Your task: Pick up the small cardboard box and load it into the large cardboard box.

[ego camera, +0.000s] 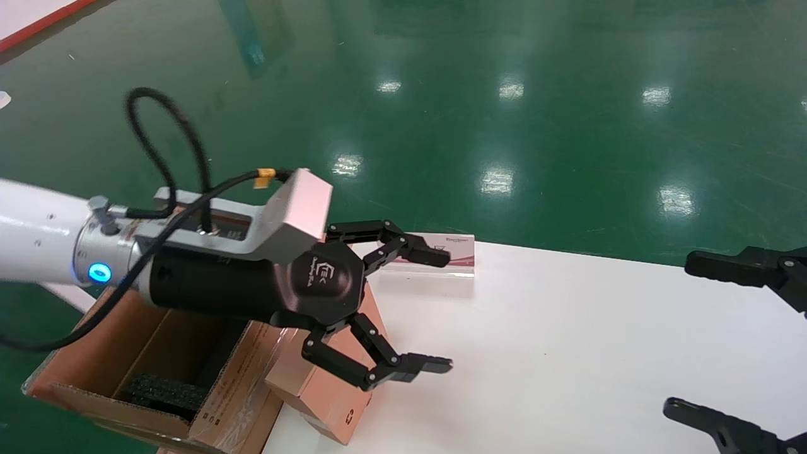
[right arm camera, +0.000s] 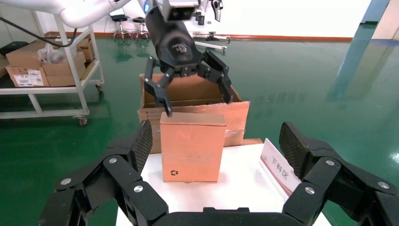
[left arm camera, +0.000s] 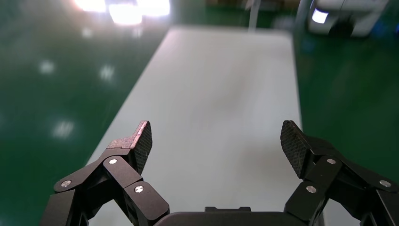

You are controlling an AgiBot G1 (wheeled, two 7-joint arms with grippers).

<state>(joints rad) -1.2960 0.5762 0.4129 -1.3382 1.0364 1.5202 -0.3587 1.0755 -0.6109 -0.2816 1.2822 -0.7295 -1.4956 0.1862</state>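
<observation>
I will load the small cardboard box into the large cardboard box [ego camera: 151,363] next, so my left gripper will grab the small box by its top end [ego camera: 366,304].
The small cardboard box [right arm camera: 192,146] stands upright at the white table's left end, recycling mark low on its face. In the head view only part of it [ego camera: 328,384] shows under my left arm. The large cardboard box [ego camera: 157,353] stands open just behind it, off the table end, with black foam [ego camera: 164,391] inside; it also shows in the right wrist view [right arm camera: 197,101]. My left gripper [ego camera: 438,310] is open and empty, hovering just above the small box [right arm camera: 197,104]. Its own view shows only bare table between the open fingers [left arm camera: 217,137]. My right gripper [ego camera: 684,334] is open and empty, facing the small box from farther along the table [right arm camera: 216,141].
A small sign plate [ego camera: 447,255] with red and white print stands on the table's far edge near the left gripper; it also shows in the right wrist view [right arm camera: 277,167]. A metal cart [right arm camera: 47,70] with boxes stands on the green floor behind.
</observation>
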